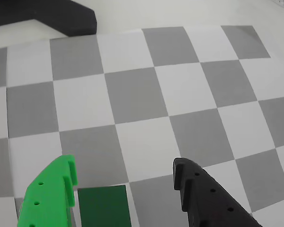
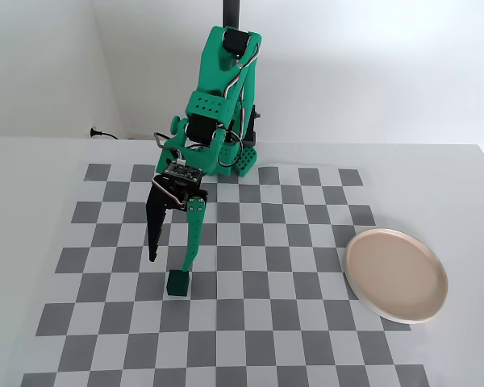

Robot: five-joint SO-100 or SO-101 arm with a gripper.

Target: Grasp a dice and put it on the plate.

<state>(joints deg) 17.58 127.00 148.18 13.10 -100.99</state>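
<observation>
The dice (image 1: 104, 206) has to go on the plate, so the robot's gripper should grab it by two opposite sides.
The dice (image 1: 104, 206) is a small dark green cube on the checkered mat, at the bottom of the wrist view between the two fingers, close beside the green finger (image 1: 49, 194) and well apart from the black finger (image 1: 203, 198). My gripper (image 1: 124, 166) is open and empty. In the fixed view the dice (image 2: 177, 283) sits at the front left of the mat, just below the green fingertip, with the gripper (image 2: 168, 262) above it. The pale pinkish plate (image 2: 396, 274) lies at the mat's right edge, far from the gripper.
A grey and white checkered mat (image 2: 250, 266) covers the white table. The arm's green base (image 2: 226, 121) stands at the back centre. A dark black shape (image 1: 47, 16) lies beyond the mat's far edge in the wrist view.
</observation>
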